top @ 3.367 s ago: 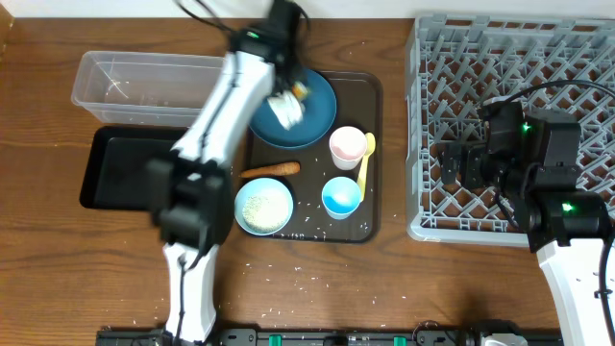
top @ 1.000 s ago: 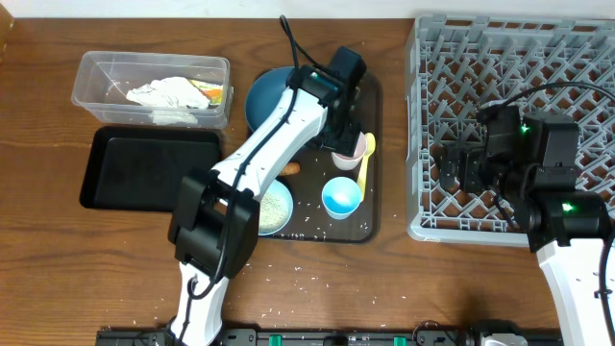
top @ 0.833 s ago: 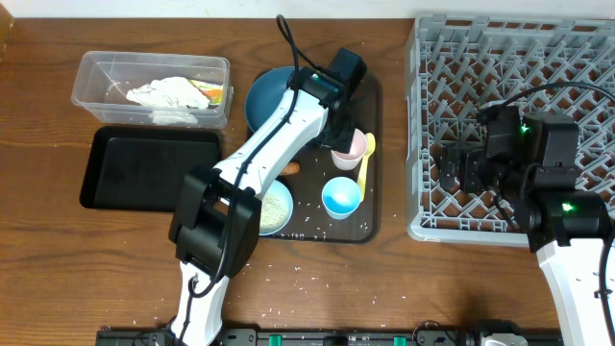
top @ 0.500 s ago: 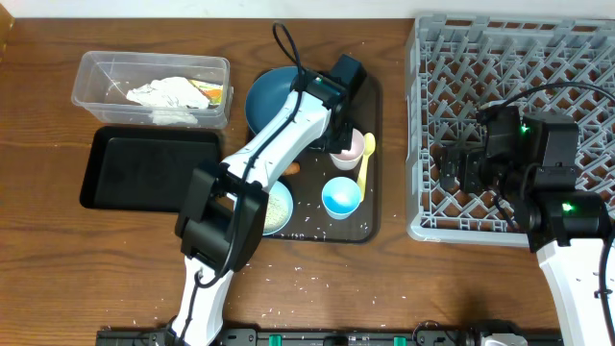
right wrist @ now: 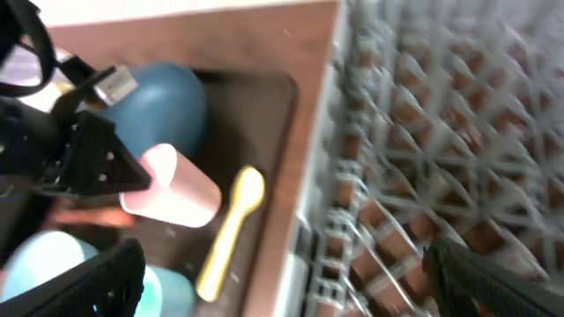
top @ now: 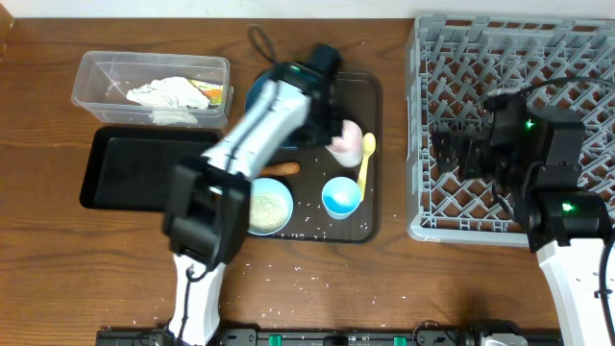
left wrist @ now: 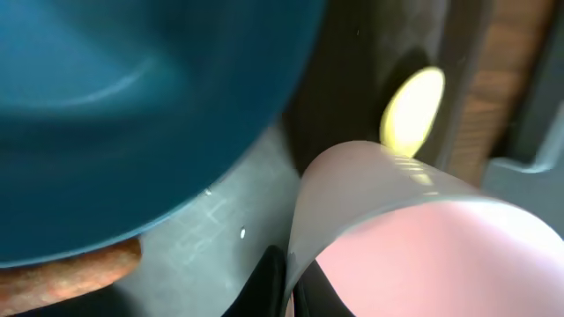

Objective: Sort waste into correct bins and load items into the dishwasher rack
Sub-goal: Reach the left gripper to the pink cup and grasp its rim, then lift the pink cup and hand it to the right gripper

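The pink cup should next be grabbed by the right gripper around its closed base end [top: 353,154], opposite the cup's pinched rim, so that it can be loaded with its opening down in the dishwasher rack [top: 538,58].
My left gripper [top: 330,135] is shut on the rim of the small pink cup [top: 347,143], which hangs tilted over the brown serving tray [top: 375,91]. Up close, its black fingertips [left wrist: 275,286] pinch the pink cup's [left wrist: 423,246] wall. The dark-blue plate [top: 261,96] is partly under the arm. On the tray lie the carrot [top: 281,168], bowl [top: 265,206], light-blue cup [top: 341,196] and yellow spoon [top: 365,165]. My right gripper [top: 448,154] stands open over the dishwasher rack [top: 538,58]. The right wrist view shows the cup [right wrist: 176,189] and spoon [right wrist: 229,233].
The clear tub [top: 96,72] holds the white napkin [top: 163,93] and a yellow-green scrap [top: 213,93]. Below it sits the black tray [top: 144,168]. Loose rice grains [top: 298,279] dot the wood in front of the serving tray.
The left gripper has shut on the pink cup's rim and tipped it up off the tray, with the arm swinging slightly left. The right gripper has stayed open over the rack.
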Controlling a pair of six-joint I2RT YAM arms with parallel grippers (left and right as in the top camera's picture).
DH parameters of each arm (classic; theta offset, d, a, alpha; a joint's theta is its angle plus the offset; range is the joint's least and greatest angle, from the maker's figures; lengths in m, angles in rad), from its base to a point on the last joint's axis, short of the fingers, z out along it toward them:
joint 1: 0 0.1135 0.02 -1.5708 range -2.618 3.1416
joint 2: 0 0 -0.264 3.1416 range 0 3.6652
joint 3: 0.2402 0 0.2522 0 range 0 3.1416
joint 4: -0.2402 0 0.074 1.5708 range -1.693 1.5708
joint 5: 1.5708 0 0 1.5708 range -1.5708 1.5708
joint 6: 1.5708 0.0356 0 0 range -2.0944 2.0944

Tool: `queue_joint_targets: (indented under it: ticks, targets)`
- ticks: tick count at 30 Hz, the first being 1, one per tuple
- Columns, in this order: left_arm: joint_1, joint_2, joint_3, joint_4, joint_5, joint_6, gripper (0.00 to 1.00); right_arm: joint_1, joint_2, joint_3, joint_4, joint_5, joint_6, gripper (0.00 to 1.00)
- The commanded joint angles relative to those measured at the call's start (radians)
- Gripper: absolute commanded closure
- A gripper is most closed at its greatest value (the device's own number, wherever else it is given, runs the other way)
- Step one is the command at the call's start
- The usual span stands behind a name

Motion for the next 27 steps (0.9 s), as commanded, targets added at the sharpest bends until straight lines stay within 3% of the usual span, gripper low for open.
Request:
queue_joint_targets:
  ticks: [1, 5, 11, 16, 23, 27]
  targets:
    - [0.116, -0.115, 0.03, -0.004, 0.317, 0.058, 0.94, 0.0, 0.007, 0.016, 0.072, -0.172, 0.043, 0.01]
    - [0.215, -0.167, 0.03, -0.005, 0.579, 0.1, 0.94, 0.009, 0.042, 0.016, 0.209, -0.338, 0.026, 0.01]
    - [0.258, -0.182, 0.029, -0.005, 0.876, 0.162, 0.94, 0.06, 0.128, 0.016, 0.383, -0.524, -0.002, 0.01]
    - [0.253, -0.182, 0.029, -0.005, 0.986, 0.165, 0.94, 0.119, 0.199, 0.016, 0.543, -0.675, -0.001, 0.01]
    - [0.235, -0.182, 0.029, -0.005, 1.135, 0.165, 0.94, 0.156, 0.241, 0.016, 0.587, -0.703, -0.002, 0.01]
    - [0.214, -0.182, 0.028, -0.005, 1.149, 0.165, 0.94, 0.169, 0.244, 0.016, 0.623, -0.708, -0.002, 0.01]
